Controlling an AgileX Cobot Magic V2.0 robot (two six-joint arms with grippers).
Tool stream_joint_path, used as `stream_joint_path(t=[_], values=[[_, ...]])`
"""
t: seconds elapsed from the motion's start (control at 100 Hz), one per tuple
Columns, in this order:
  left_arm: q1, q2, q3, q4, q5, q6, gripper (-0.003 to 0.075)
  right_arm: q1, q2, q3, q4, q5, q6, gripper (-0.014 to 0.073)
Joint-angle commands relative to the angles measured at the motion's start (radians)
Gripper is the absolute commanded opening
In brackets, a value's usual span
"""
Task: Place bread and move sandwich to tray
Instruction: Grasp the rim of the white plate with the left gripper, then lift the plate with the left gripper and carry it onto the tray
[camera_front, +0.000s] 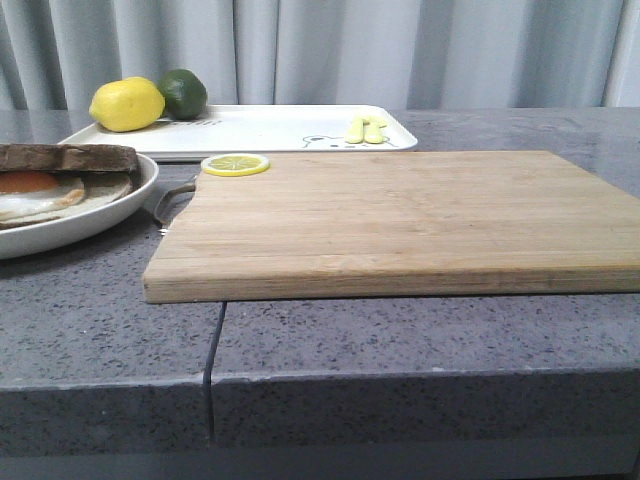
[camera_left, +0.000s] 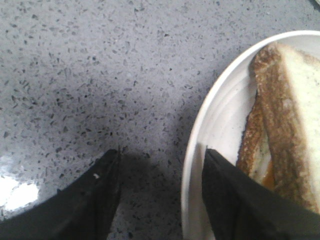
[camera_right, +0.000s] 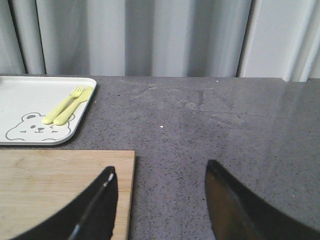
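Observation:
I need to close my left gripper on the plate's rim now, because its fingers are on both sides of the plate's rim and low beside it.
The sandwich lies on a round white plate at the left. A brown-crusted slice of bread rests on top of a fried egg with an orange yolk. In the left wrist view my left gripper is open low over the plate's rim, one finger over the plate beside the sandwich, the other over the counter. My right gripper is open and empty near the cutting board's right edge, short of its far corner. The white tray with its bear drawing sits at the back. Neither gripper shows in the front view.
A wooden cutting board fills the middle, with a lemon slice on its far left corner. On the tray are a lemon, an avocado and yellow cutlery. Grey curtains hang behind the counter.

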Motion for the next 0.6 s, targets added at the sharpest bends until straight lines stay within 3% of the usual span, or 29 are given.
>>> stream_joint_path(t=[0.0, 0.41, 0.59], values=[[0.003, -0.02, -0.031, -0.017, -0.025, -0.002, 0.0313, -0.006, -0.001, -0.026, -0.01, -0.074, 0.001, 0.0405], [0.003, -0.02, -0.031, -0.062, -0.019, -0.002, 0.0007, -0.006, -0.001, -0.026, -0.01, -0.075, 0.001, 0.0405], [0.003, -0.02, -0.031, -0.088, -0.023, -0.002, -0.0019, -0.006, -0.001, -0.026, -0.01, -0.075, 0.001, 0.0405]])
